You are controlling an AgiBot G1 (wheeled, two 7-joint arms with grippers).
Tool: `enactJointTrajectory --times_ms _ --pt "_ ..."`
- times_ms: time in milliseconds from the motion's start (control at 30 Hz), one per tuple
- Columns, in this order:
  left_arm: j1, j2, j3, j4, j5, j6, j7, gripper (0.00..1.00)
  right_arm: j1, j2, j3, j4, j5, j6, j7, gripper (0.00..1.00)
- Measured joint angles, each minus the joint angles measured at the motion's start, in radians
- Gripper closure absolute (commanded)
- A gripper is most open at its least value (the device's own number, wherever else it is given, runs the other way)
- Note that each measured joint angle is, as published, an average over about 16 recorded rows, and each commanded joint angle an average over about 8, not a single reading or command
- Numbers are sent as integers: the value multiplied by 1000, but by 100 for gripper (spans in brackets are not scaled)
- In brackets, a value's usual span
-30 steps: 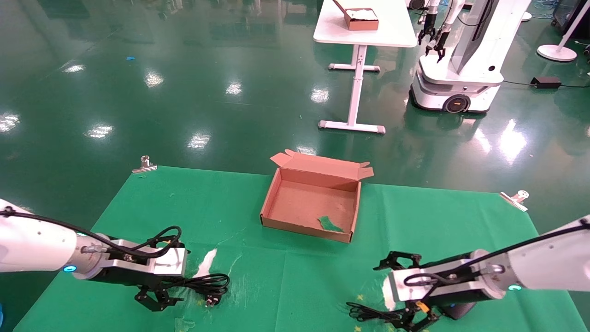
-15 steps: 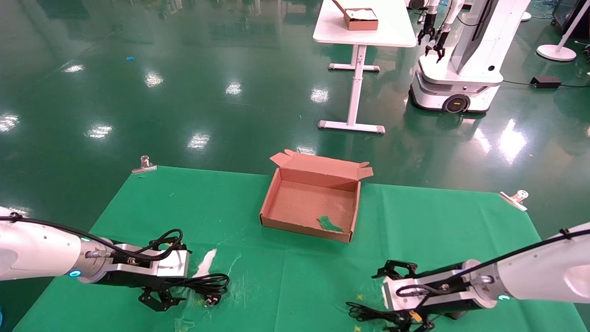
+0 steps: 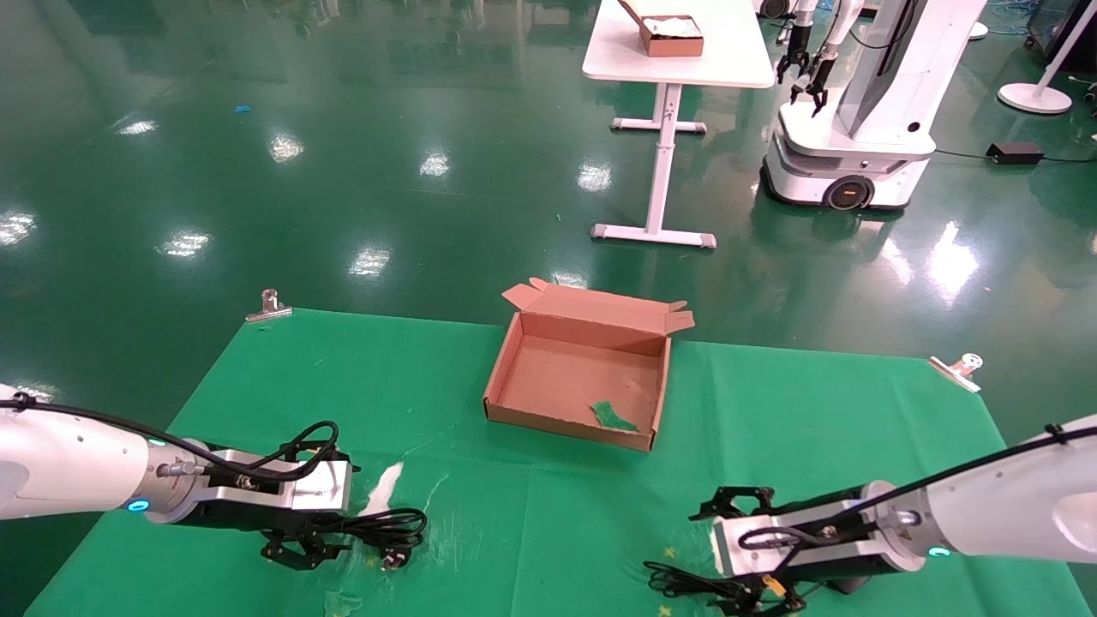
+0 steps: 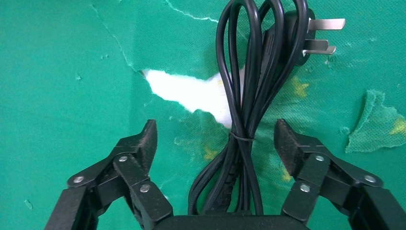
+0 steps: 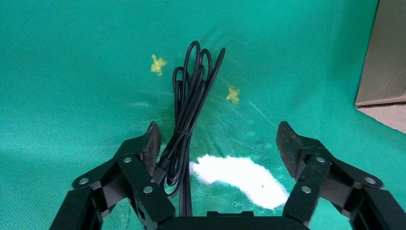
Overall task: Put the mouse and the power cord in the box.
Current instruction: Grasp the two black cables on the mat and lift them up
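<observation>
I should next grab the power cord with my left gripper by its narrow tied middle [image 4: 242,138], because the cord's loops spread out wide at both ends.
The power cord [image 3: 387,527] lies coiled at the front left of the green cloth, its plug's prongs [image 4: 306,34] pointing to the front. My left gripper [image 3: 302,548] is open and low over it, and the tied bundle [image 4: 245,125] runs between the pads [image 4: 141,143]. The brown box [image 3: 506,377] stands open mid-table. At the front right my right gripper [image 3: 754,597] is open just above the cloth. The mouse's thin bundled cable [image 5: 189,103] lies beside one fingertip [image 5: 151,139] and runs under the gripper. The mouse body is hidden.
A green scrap [image 3: 614,417] lies on the box floor. White torn patches [image 3: 384,488] show in the cloth. Metal clips [image 3: 268,306] [image 3: 960,368] hold the far corners. Behind stand a white table [image 3: 728,64] with a small box [image 3: 673,36] and another robot [image 3: 857,111].
My right gripper has sunk lower toward the cloth over the mouse cable. My left gripper has edged slightly forward along the power cord. Neither cord has moved.
</observation>
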Motion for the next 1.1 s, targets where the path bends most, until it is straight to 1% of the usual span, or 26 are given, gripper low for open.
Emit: enactJointTrajectory --times_ms 867,1100 --pt "3 -2 1 -9 1 5 -5 100 -3 4 0 10 2 -2 4 100" --pt "-15 -24 -8 -5 -15 59 -9 100 1 16 10 10 16 -20 5 100"
